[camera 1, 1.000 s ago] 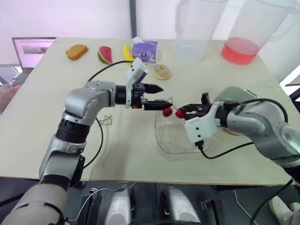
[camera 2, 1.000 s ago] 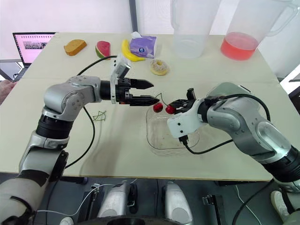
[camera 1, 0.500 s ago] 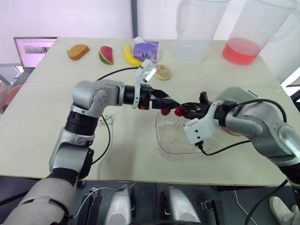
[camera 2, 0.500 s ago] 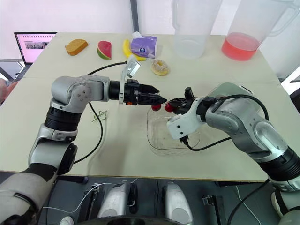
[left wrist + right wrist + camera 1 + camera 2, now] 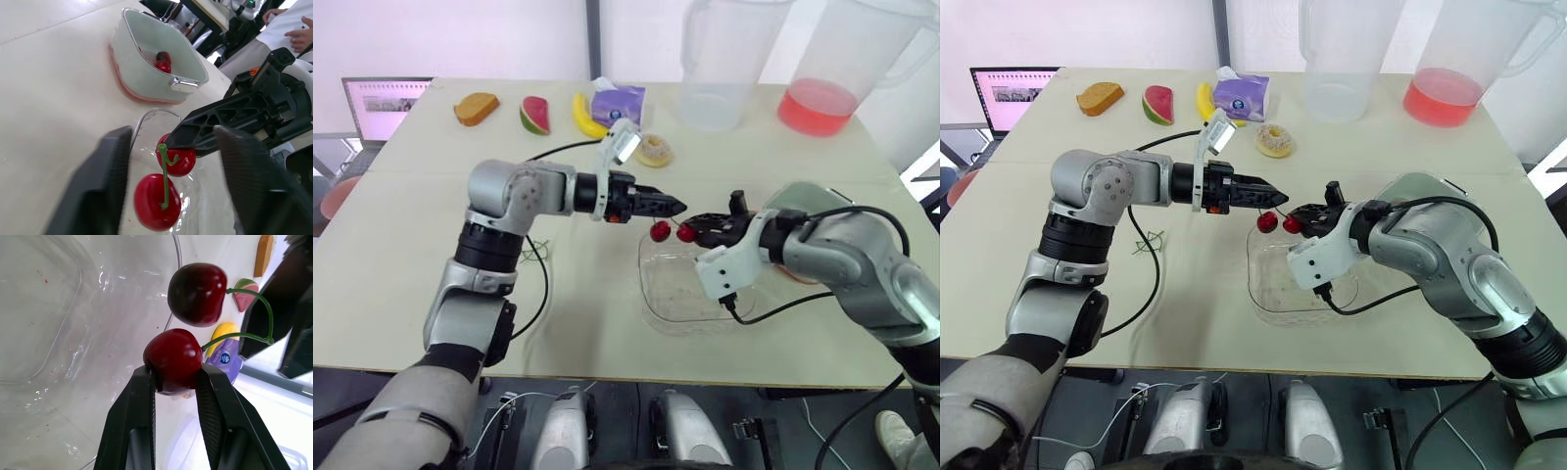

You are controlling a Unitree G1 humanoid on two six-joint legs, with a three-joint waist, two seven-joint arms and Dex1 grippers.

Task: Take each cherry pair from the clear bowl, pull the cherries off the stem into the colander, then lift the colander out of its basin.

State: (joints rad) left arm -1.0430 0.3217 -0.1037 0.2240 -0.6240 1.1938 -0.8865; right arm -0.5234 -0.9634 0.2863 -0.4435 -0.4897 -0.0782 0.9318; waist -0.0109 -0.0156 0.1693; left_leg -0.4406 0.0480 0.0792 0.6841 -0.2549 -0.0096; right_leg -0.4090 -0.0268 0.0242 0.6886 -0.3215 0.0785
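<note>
The stem should be grabbed by its bare top joint (image 5: 163,148) with my left gripper next, as my right gripper already covers one cherry. The cherries can then be pulled off.
A cherry pair hangs over the clear bowl's (image 5: 677,311) far-left rim. My right gripper (image 5: 173,377) is shut on one red cherry (image 5: 173,360); the other cherry (image 5: 195,293) hangs free beside it. The green stem (image 5: 164,176) runs up between the fingers of my left gripper (image 5: 677,206), which stand apart on either side of it. That gripper reaches in from the left, level with the cherries (image 5: 660,231). The pale green colander (image 5: 146,63) sits in its pink basin behind my right arm, with cherries (image 5: 163,61) inside.
Two tall pitchers stand at the back, one clear (image 5: 715,69) and one with red liquid (image 5: 818,98). Toy bread (image 5: 475,108), watermelon (image 5: 532,115), banana (image 5: 582,116), a tissue pack (image 5: 617,103) and a doughnut (image 5: 654,150) lie behind. Loose stems (image 5: 536,250) lie left of the bowl.
My left gripper has reached right to the cherry pair and its fingers have narrowed around the stem. The right gripper has kept its hold on the cherry.
</note>
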